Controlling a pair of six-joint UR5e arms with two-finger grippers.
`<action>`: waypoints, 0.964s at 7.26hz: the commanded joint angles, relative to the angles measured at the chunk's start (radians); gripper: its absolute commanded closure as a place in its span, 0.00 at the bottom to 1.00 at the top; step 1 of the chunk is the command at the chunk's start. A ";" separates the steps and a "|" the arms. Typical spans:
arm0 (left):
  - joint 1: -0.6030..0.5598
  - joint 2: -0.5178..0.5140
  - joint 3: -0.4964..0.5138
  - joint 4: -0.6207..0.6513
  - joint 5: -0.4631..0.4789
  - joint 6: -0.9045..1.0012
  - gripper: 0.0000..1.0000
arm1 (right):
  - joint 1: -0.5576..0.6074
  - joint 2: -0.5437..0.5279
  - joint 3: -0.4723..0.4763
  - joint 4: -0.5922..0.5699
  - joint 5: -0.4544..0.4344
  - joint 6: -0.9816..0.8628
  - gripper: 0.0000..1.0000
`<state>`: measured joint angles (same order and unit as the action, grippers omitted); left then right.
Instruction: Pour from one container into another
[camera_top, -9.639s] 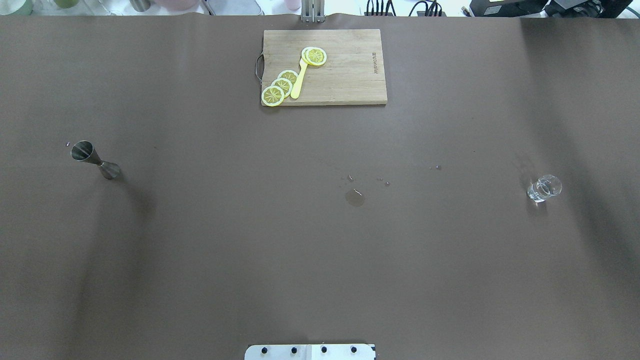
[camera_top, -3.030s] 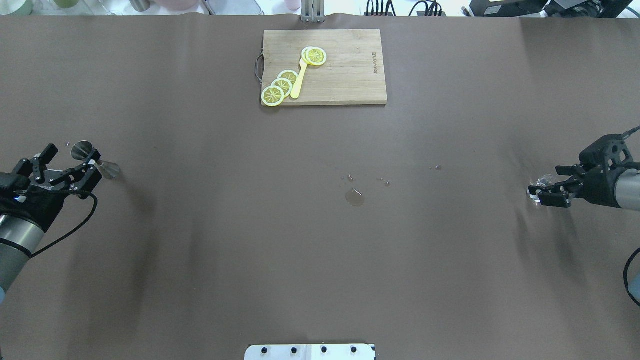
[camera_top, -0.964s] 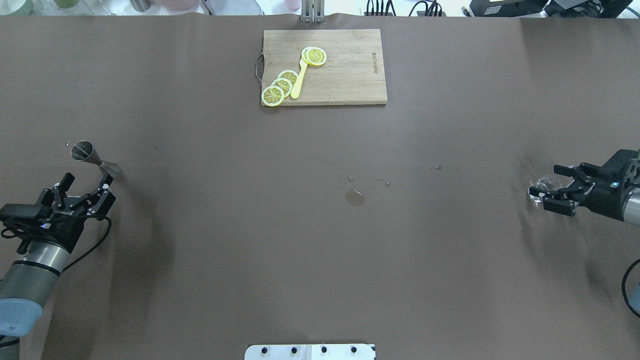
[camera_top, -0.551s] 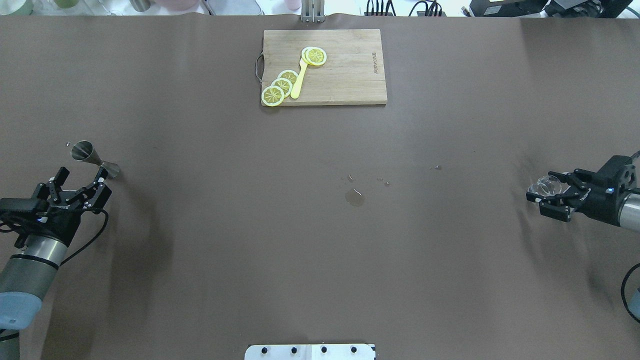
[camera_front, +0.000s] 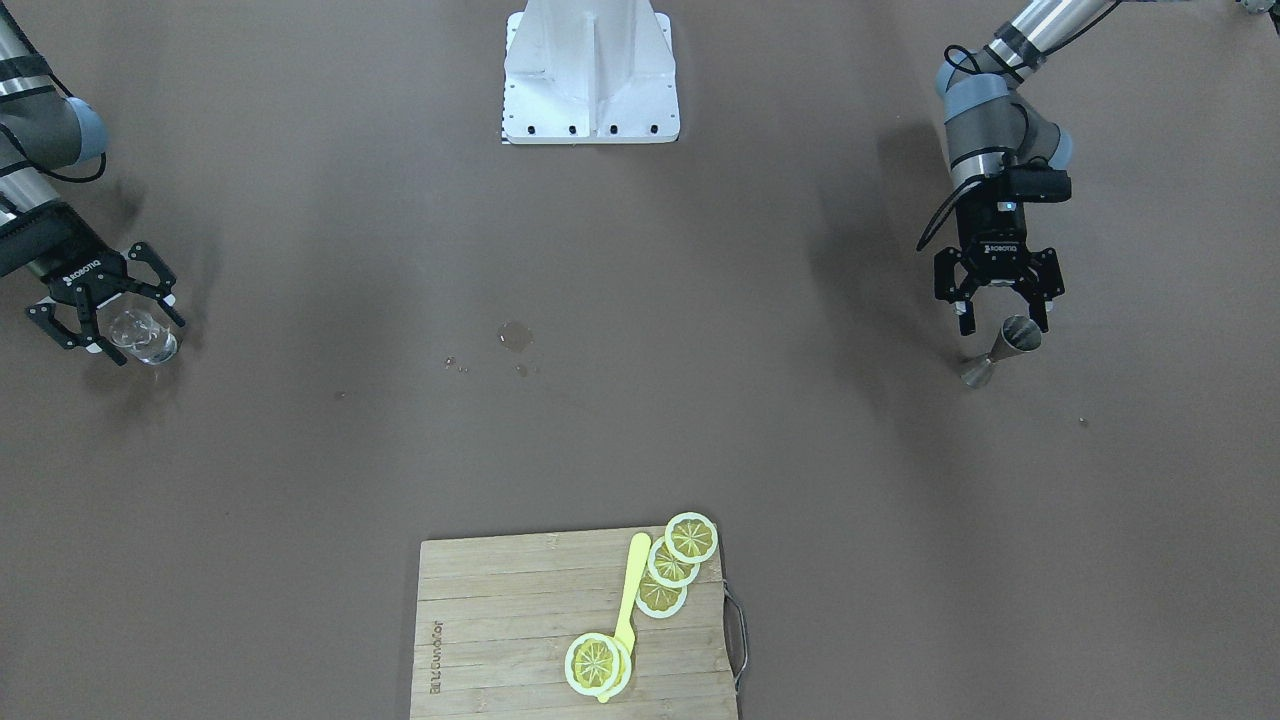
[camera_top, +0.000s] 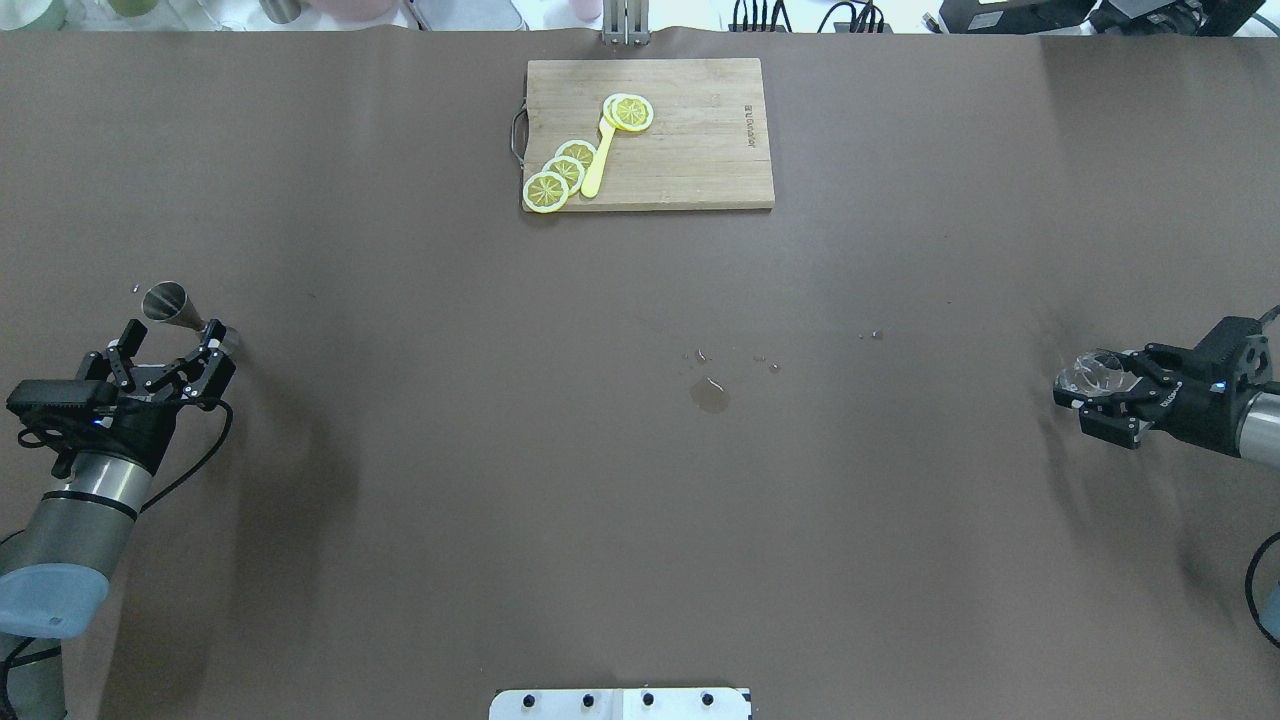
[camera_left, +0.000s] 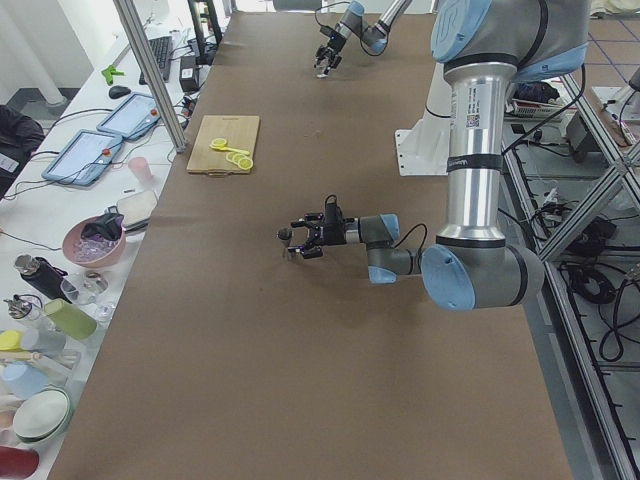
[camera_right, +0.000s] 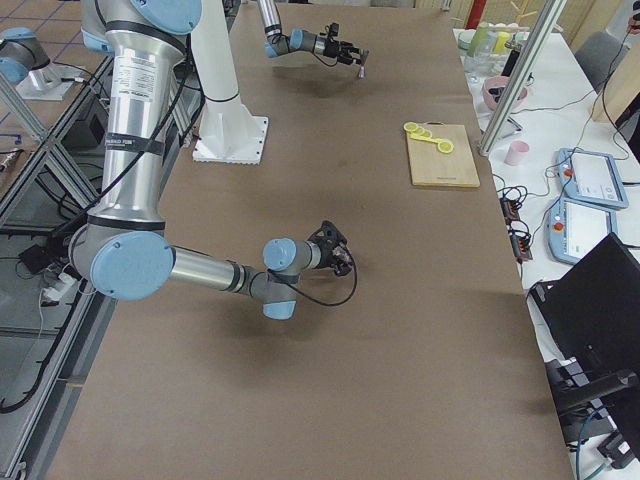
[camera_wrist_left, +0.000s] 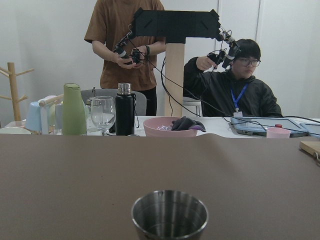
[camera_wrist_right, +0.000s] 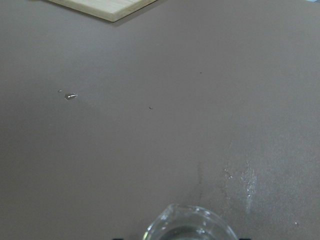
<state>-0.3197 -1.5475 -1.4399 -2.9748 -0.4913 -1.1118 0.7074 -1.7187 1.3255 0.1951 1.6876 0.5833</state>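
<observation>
My right gripper takes hold of the clear glass cup by its body (camera_front: 143, 336) next, leaving the cup's spouted rim free to pour.
The steel jigger (camera_top: 170, 303) stands upright at the table's left side; its rim fills the bottom centre of the left wrist view (camera_wrist_left: 170, 214). My left gripper (camera_top: 172, 341) is open, and its fingertips are just reaching the jigger's upper part, near the rim, without closing on it, as the front view shows (camera_front: 1000, 320). The clear glass cup (camera_top: 1090, 372) stands at the right side and holds some clear liquid (camera_front: 143, 337). My right gripper (camera_top: 1092, 388) is open, one finger on each side of the cup. The cup's rim shows at the bottom of the right wrist view (camera_wrist_right: 187, 225).
A wooden cutting board (camera_top: 700, 150) with lemon slices (camera_top: 560, 172) and a yellow utensil lies at the far centre. A small puddle (camera_top: 709, 394) and droplets mark the table's middle. The robot's base plate (camera_top: 620, 703) is at the near edge.
My left gripper has moved forward from behind the jigger until its open fingers flank it. My right gripper has come down and across to the cup. Neither object has moved.
</observation>
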 joint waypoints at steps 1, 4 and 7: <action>-0.039 -0.054 0.062 0.007 -0.001 -0.005 0.03 | 0.000 -0.001 0.000 0.000 0.000 -0.007 0.27; -0.058 -0.079 0.093 0.010 -0.003 -0.008 0.03 | 0.001 -0.005 0.001 0.000 -0.014 -0.037 0.59; -0.052 -0.097 0.114 0.011 -0.001 -0.011 0.04 | 0.003 -0.012 0.009 -0.006 -0.010 -0.118 1.00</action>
<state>-0.3743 -1.6365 -1.3343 -2.9649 -0.4936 -1.1220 0.7097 -1.7263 1.3289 0.1933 1.6751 0.4902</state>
